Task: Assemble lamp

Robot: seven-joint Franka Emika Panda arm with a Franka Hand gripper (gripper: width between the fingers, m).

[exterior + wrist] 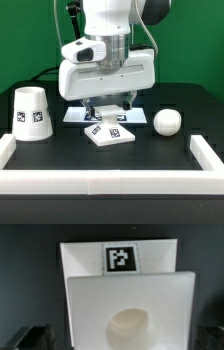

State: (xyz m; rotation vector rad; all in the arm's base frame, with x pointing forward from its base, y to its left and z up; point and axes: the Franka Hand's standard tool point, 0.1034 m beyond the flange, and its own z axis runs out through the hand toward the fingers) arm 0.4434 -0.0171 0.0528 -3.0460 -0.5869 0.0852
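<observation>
My gripper's dark fingers stand on either side of the stepped base, and closing now would catch the base, so it is time to close on it.
The low square stepped base (111, 134) lies on the black table at the centre, with a tag on top. My gripper (108, 112) hangs straight over it, open, with the fingers down close to the base on either side. In the wrist view the base (125, 286) fills the picture, with its tag (120, 259) and round socket (133, 326). The dark fingertips (30, 337) stand outside its two side edges, and my gripper (120, 341) holds nothing. The cup-like shade (30, 112) stands at the exterior view's left. The ball-shaped bulb (167, 122) lies at the exterior view's right.
The marker board (74, 116) lies flat just behind the base, partly hidden by the gripper. A low white wall (110, 183) borders the table at the front and both sides. A green backdrop stands behind.
</observation>
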